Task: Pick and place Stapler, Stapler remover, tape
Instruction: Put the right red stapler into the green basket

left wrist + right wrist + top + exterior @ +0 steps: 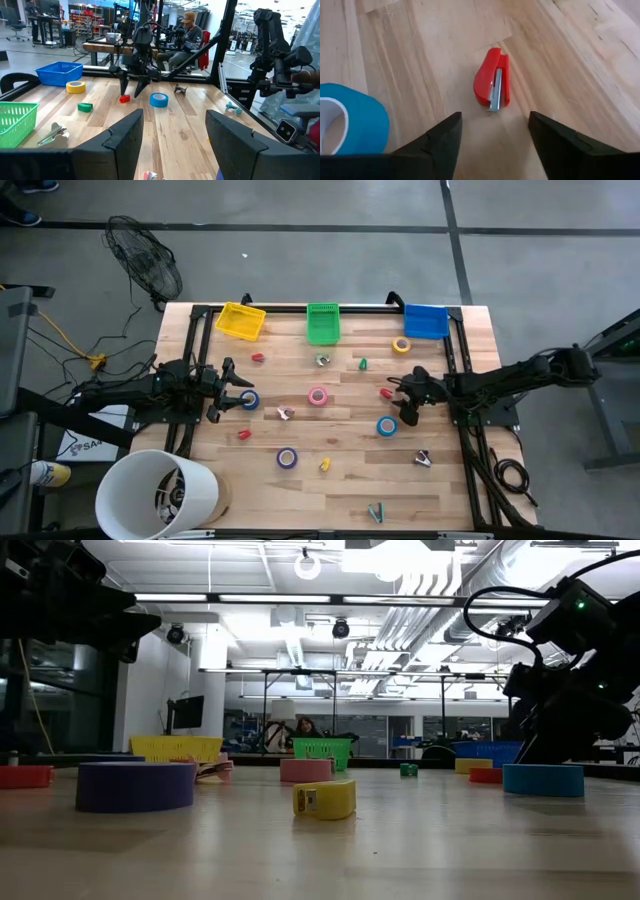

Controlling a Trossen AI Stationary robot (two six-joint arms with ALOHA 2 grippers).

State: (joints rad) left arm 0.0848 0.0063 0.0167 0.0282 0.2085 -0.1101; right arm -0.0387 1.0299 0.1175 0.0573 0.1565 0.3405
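The red stapler is past both fingers, so my right gripper would miss the stapler if it closed now. My right gripper needs to go forward about 2 cm first, then close on the stapler.
A small red stapler point(492, 85) lies on the wooden table just ahead of my right gripper point(492, 145), which is open and slants down toward it without touching; in the high view the stapler point(386, 392) is left of that gripper point(401, 399). A blue tape roll point(350, 122) rests flat beside it. My left gripper point(172, 145) waits open and level at the table's left, next to another blue tape roll point(249, 400). Pink point(318, 396), purple point(287, 458) and yellow point(401, 345) tape rolls lie flat on the table. A stapler remover point(322, 360) lies near the green basket.
Yellow point(241, 321), green point(323, 323) and blue point(427, 321) baskets stand along the far edge. More small staplers point(258, 358), point(244, 434) and removers point(423, 458), point(375, 512) are scattered about. A large white cylinder point(160, 495) overhangs the near left corner. People sit in the room beyond the table.
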